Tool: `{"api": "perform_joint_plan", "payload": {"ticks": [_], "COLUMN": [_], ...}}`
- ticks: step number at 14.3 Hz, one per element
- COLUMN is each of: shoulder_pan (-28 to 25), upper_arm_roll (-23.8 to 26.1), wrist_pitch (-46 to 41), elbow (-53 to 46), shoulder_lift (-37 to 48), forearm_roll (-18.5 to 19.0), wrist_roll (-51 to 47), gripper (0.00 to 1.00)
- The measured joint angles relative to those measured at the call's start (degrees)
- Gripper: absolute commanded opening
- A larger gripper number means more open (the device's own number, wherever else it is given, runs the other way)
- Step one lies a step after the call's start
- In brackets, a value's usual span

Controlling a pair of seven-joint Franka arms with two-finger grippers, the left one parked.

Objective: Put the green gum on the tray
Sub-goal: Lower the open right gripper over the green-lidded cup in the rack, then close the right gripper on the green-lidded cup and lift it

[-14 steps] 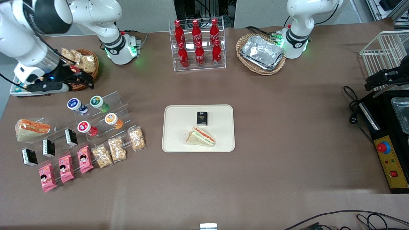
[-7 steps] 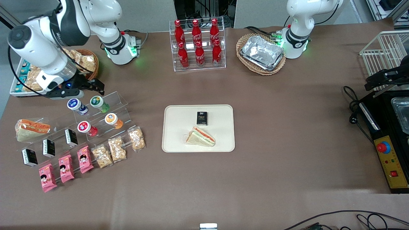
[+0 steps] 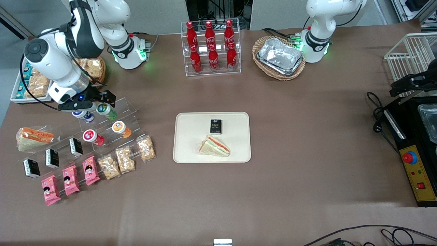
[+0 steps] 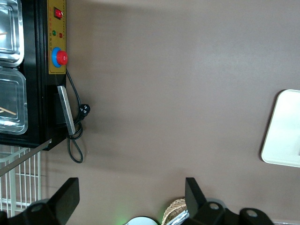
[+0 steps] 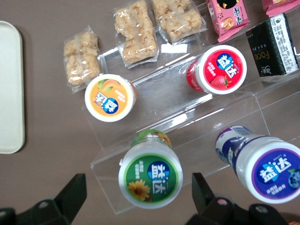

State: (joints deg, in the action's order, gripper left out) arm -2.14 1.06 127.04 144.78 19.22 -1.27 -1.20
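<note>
My gripper takes hold of the gum [image 3: 111, 114] by its round white lid next, to place the green gum on the cream tray [image 3: 191, 150].
The green gum [image 3: 105, 110] is a small green bottle with a white-rimmed green lid, lying on the upper step of a clear acrylic stand [image 3: 126, 106]. In the right wrist view the green gum [image 5: 150, 174] lies between the two open fingers. My gripper [image 3: 97, 99] hovers just above it, open and empty, a little farther from the front camera than the bottle. The cream tray [image 3: 191, 150] lies at the table's middle; its edge also shows in the right wrist view [image 5: 10, 93] and the left wrist view [image 4: 283, 131].
On the stand are a blue-lidded bottle [image 5: 262, 163], an orange-lidded bottle [image 5: 110, 99] and a red-lidded bottle [image 5: 219, 70]. Snack packets [image 3: 126, 159] and black boxes [image 3: 52, 158] lie nearer the camera. A sandwich [image 3: 215, 146] and black box [image 3: 215, 126] sit on the tray.
My arm has swung from the working arm's table end toward the stand and come down, so the gripper now hangs over the green gum.
</note>
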Motion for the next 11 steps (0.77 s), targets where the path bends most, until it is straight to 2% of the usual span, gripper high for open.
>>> {"api": "perform_joint_plan", "payload": {"ticks": [2, 4, 6, 9, 11], "shoulder_pan": [0.08, 0.17, 0.25, 0.26, 0.27], "upper_arm_roll": [0.00, 0.00, 0.00, 0.00, 0.00], "wrist_pitch": [1.32, 2.05, 2.68, 2.85, 2.88], "elbow": [0.93, 1.17, 1.23, 1.23, 1.23], "shoulder_lift": [-0.29, -0.67, -0.92, -1.24, -1.24], "forearm_roll": [0.25, 0.27, 0.28, 0.28, 0.29], "wrist_roll": [0.00, 0.00, 0.00, -0.01, -0.02], "gripper": [0.93, 0.75, 0.60, 0.28, 0.17]}}
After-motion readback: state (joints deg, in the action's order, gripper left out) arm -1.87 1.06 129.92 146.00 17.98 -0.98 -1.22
